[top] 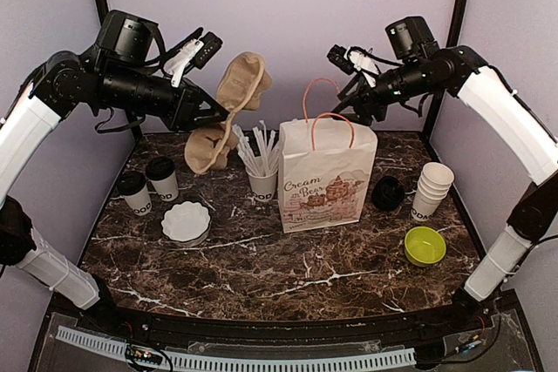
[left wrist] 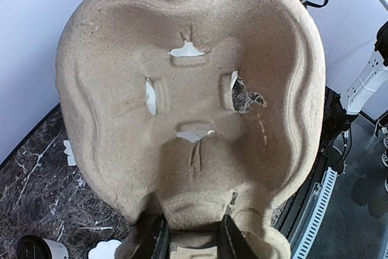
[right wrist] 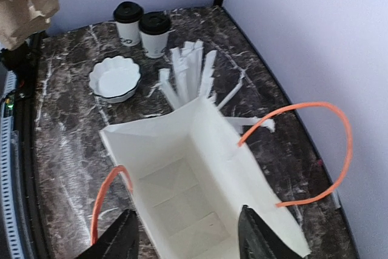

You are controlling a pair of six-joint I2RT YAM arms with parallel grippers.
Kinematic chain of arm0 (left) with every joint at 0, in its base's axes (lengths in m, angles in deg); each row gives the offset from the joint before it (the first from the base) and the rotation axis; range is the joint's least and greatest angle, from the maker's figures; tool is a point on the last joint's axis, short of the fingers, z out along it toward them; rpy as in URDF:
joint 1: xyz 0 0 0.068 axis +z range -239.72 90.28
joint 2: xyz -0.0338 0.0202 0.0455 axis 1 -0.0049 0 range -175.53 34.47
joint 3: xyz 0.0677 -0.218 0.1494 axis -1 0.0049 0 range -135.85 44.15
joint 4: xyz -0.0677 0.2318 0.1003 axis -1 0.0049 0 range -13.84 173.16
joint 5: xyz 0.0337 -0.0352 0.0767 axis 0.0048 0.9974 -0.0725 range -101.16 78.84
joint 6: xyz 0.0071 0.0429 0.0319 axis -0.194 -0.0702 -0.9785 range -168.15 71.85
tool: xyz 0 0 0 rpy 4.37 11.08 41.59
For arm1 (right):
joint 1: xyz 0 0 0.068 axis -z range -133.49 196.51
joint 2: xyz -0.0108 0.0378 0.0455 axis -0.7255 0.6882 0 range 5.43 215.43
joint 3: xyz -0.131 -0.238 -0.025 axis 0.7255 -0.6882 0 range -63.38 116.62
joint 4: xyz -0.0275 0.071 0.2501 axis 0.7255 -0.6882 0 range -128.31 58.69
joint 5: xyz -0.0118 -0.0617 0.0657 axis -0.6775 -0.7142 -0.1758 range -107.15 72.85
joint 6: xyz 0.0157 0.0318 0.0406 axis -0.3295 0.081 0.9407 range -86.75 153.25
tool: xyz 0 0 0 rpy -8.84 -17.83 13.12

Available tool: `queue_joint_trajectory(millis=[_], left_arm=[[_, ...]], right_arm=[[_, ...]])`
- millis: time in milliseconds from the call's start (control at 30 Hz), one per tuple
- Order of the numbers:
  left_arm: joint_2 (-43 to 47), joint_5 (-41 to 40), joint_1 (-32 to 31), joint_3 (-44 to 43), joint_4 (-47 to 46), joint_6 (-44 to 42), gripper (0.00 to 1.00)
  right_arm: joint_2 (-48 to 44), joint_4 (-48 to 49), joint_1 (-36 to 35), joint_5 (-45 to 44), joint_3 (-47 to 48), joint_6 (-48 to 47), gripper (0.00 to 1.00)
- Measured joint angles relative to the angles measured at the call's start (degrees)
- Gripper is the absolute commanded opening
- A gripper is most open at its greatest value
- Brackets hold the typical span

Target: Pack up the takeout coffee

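Observation:
My right gripper will grab the bag by its rear orange handle next, so that the bag's opening stays free to take the cup carrier [top: 228,109].
Two white paper cups with black lids [top: 134,190] [top: 162,178] stand side by side at the table's left; they also show in the right wrist view [right wrist: 128,22] [right wrist: 154,33]. My left gripper [top: 216,113] is raised above them and shut on the middle of a tan pulp cup carrier [top: 228,109], held on edge in the air; its hollow upper side fills the left wrist view [left wrist: 194,101]. A white paper bag with orange handles [top: 324,179] stands open at the centre. My right gripper [top: 359,111] is open and empty, high over the bag's open mouth [right wrist: 194,186].
A white cup of wrapped straws [top: 261,180] stands left of the bag. A fluted white dish [top: 186,220] lies in front of the lidded cups. A black lid [top: 388,192], a stack of lidless white cups [top: 431,189] and a green bowl [top: 425,245] are at the right.

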Motion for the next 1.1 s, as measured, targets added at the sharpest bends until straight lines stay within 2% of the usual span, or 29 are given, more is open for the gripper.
queue_joint_trajectory(millis=[233, 333, 467, 600, 633, 833, 1100], left_arm=[[-0.2, 1.6, 0.0, 0.0, -1.4, -0.6, 0.27], [-0.2, 1.9, 0.0, 0.0, -1.5, -0.9, 0.27], [-0.2, 2.1, 0.0, 0.1, -1.6, -0.9, 0.27], [-0.2, 2.6, 0.0, 0.3, -1.8, -1.0, 0.27], [-0.2, 2.8, 0.0, 0.3, -2.0, -1.2, 0.28], [-0.5, 4.1, -0.1, 0.5, -4.7, -3.3, 0.28], [0.6, 10.8, -1.0, 8.7, -17.5, -8.0, 0.26]], right_arm=[[9.6, 5.4, 3.0, -9.0, 9.8, 4.9, 0.68], [15.5, 6.1, 4.0, -9.9, 14.7, 6.5, 0.64], [21.2, 5.9, 5.1, -9.2, 19.3, 8.1, 0.31], [21.8, 4.9, 5.7, -5.2, 19.4, 8.6, 0.03], [21.0, 4.9, 5.9, -3.7, 18.6, 8.6, 0.00], [9.5, 4.2, 5.3, 6.1, 6.4, 8.3, 0.00], [-5.0, 3.9, 0.7, 13.9, -7.5, 5.9, 0.00]])
